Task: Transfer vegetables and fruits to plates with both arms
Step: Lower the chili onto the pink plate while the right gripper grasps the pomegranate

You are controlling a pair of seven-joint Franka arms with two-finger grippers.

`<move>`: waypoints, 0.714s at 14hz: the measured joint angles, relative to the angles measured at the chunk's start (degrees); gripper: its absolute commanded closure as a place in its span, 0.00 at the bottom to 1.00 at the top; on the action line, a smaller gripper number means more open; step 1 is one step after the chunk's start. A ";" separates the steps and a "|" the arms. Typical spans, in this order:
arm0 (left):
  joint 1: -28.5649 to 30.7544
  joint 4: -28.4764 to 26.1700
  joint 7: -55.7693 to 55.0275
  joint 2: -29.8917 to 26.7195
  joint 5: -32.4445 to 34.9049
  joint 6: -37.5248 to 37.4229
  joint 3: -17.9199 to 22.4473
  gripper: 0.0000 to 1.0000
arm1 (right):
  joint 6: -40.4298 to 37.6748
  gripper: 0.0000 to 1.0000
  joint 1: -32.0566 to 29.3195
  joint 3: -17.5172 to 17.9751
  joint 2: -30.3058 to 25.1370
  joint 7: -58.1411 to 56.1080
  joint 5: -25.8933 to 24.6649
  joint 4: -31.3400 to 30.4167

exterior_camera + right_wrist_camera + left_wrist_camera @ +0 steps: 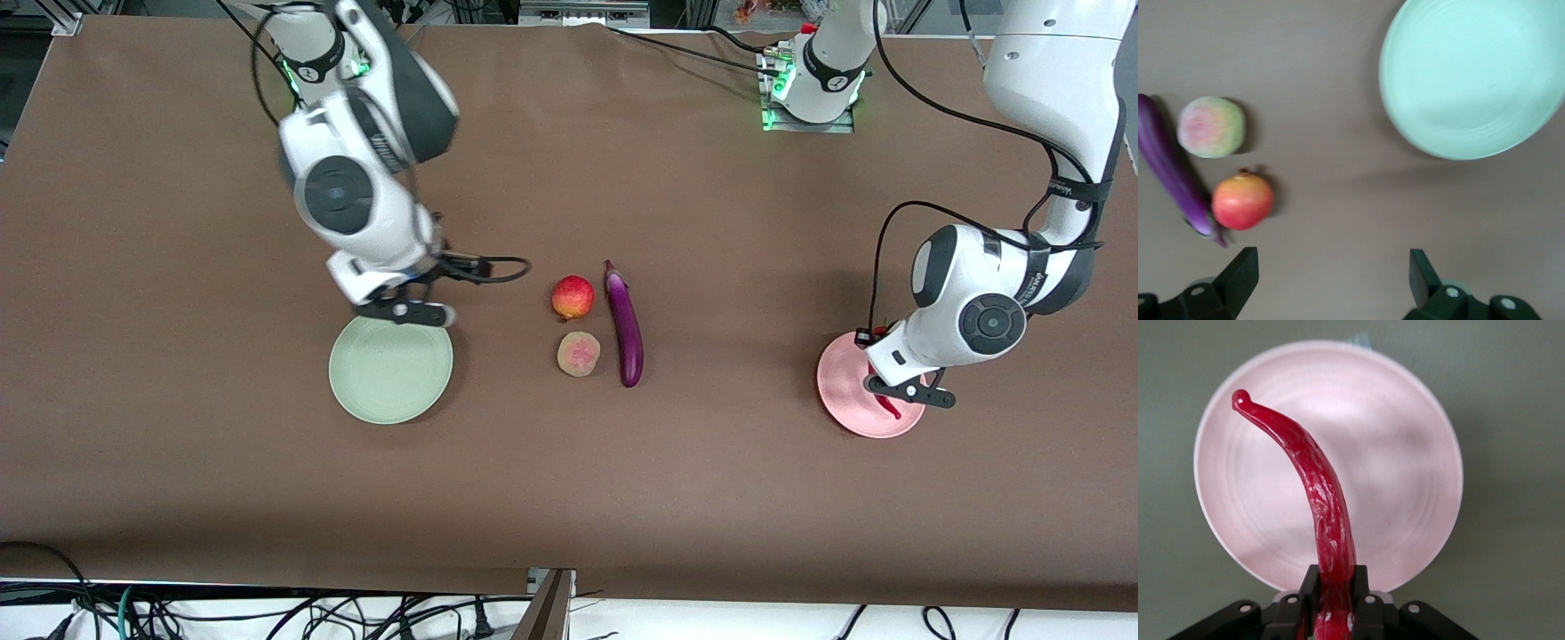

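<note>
I should grab the pomegranate-like fruit by its round red body (573, 298) with my right gripper next. Then I can bring it to the pale green plate (391, 370).
My left gripper (893, 391) is shut on the red chili pepper (1313, 487) and holds it just over the pink plate (845, 391), which also fills the left wrist view (1405, 467). My right gripper (407, 311) is open and empty, over the table by the farther rim of the pale green plate (391, 370). In the right wrist view the green plate (1471, 80), pomegranate-like fruit (1243, 201), peach (1211, 127) and purple eggplant (1173, 175) all show. On the table's middle lie the pomegranate-like fruit (573, 297), the peach (579, 354) nearer the camera, and the eggplant (624, 324) beside them.
The brown tablecloth (178, 222) covers the whole table. Cables hang at the near table edge (267, 613). The arm bases stand along the table's farthest edge.
</note>
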 measured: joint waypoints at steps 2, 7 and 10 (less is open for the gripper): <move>0.32 1.63 0.00 0.36 -0.71 0.01 0.03 0.01 | 4.63 0.00 3.36 -0.01 2.28 8.40 0.00 0.18; 0.84 2.11 -0.01 2.21 -1.04 0.17 -0.01 0.00 | 17.37 0.00 7.56 -0.03 9.14 18.40 0.04 0.33; 0.84 2.33 -0.02 2.38 -1.05 0.18 -0.06 0.00 | 21.16 0.00 9.12 0.02 13.37 19.64 0.05 0.45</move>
